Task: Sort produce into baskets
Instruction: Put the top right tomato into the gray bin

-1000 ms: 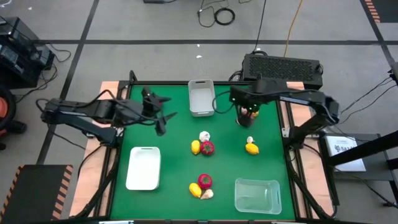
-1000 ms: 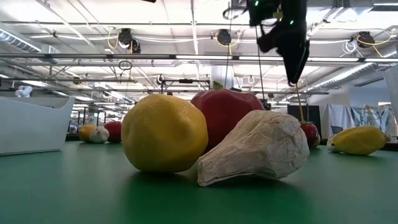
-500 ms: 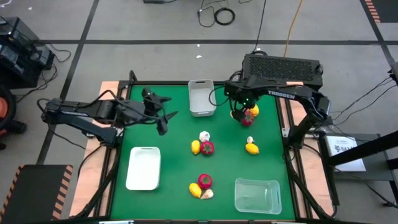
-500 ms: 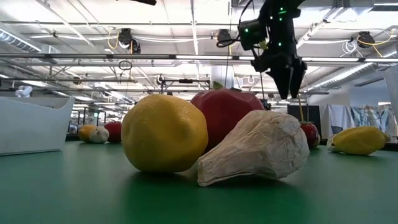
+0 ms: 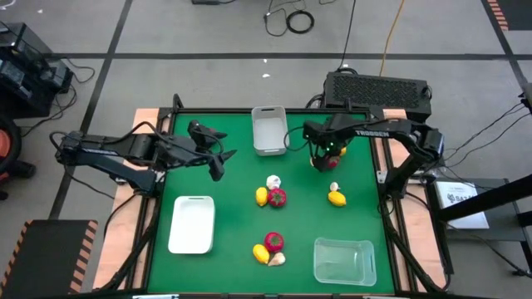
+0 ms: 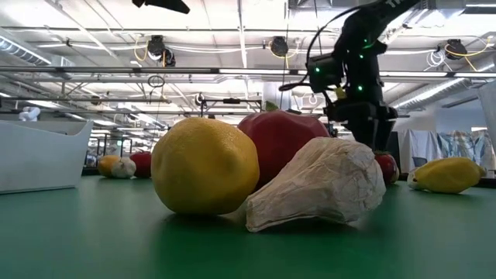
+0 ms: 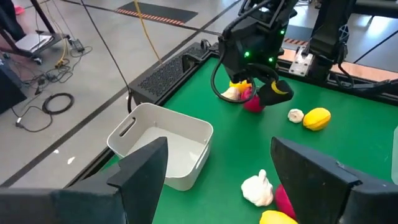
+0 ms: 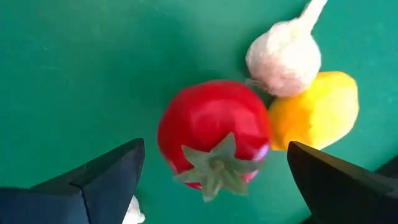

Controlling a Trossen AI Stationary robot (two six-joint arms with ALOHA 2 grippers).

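Next, my right gripper grabs the tomato by its round red sides, to sort it into the grey-white bin.
My right gripper points straight down, open, over a red tomato with a green top at the table's far right. One finger stands on each side of the tomato without touching it. A garlic bulb and a lemon lie against the tomato. The high view shows this gripper right of the deep grey-white bin. My left gripper hangs open above the far left of the table, left of the bin, with nothing between its fingers.
A garlic, lemon and tomato lie mid-table. Another such group lies near the front edge. A garlic and lemon lie at the right. A shallow white tray stands front left, a clear tub front right.
My right gripper has come down from well above the table toward the tomato at the far right and has rolled a little. It has stayed open.
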